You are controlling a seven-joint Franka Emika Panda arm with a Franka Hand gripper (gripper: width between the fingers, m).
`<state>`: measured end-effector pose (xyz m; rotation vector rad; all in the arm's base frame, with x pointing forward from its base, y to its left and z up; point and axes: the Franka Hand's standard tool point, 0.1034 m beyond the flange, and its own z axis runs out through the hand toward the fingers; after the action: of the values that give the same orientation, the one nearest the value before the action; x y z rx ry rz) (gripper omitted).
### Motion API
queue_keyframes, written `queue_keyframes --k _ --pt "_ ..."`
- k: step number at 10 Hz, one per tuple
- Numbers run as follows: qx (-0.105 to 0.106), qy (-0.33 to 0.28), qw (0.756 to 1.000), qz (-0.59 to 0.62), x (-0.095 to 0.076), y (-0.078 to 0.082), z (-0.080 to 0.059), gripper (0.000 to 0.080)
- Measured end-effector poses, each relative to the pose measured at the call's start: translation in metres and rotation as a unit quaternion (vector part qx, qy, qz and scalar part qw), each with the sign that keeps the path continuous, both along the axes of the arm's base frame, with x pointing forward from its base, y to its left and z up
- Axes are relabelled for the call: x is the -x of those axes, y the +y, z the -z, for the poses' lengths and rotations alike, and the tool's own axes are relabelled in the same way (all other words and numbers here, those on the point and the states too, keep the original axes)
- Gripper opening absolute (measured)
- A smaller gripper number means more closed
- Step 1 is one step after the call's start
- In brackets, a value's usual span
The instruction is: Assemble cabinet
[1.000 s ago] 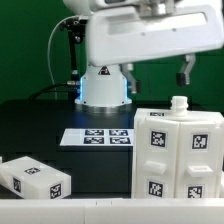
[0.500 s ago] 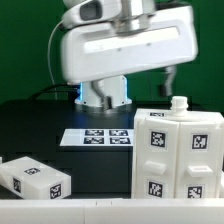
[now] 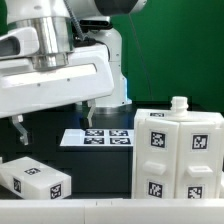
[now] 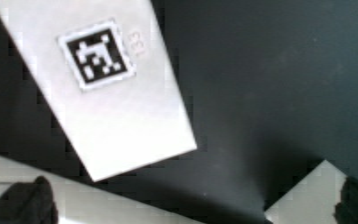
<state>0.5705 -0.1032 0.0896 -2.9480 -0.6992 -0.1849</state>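
The loose white cabinet piece (image 3: 35,180) should cap the cabinet body (image 3: 178,155). I should pick it up next with my gripper by its opposite sides.
The large white cabinet body (image 3: 178,155), with several tags and a small knob (image 3: 178,103) on top, stands at the exterior view's right. A loose white cabinet piece (image 3: 35,180) with tags lies at the front on the exterior view's left. My gripper (image 3: 53,122) hangs open and empty above and behind that loose piece, with dark fingers (image 3: 18,130) spread wide. In the wrist view a white tagged panel (image 4: 114,95) lies on the dark table beyond my gripper (image 4: 190,205); nothing sits between the fingertips (image 4: 16,200).
The marker board (image 3: 97,137) lies flat on the black table between the arm's base and the cabinet body. A white edge (image 3: 60,214) runs along the front of the table. The arm's bulky white link fills the exterior view's upper left.
The arm has swung from the exterior view's right, above the cabinet body, across to its left. The gripper now hangs lower over the left side. The parts have not moved.
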Motion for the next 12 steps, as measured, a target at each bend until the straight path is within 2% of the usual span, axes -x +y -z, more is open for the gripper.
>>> queue_keyframes --k 2,3,6,7,9,12 --pt "0.0 0.0 1.0 0.001 0.0 -0.001 0.001 0.0796" --pt "0.007 -0.002 0.999 -0.038 0.002 -0.006 0.009 0.0796" --pt "0.03 -0.006 0.995 -0.096 0.001 -0.038 0.063 0.0796" --pt "0.03 -0.006 0.995 -0.099 0.005 -0.044 0.073 0.0796" --pt "0.03 -0.001 0.995 -0.094 0.012 -0.048 0.083 0.0796" --pt "0.031 -0.001 0.995 -0.094 0.013 -0.048 0.084 0.0787"
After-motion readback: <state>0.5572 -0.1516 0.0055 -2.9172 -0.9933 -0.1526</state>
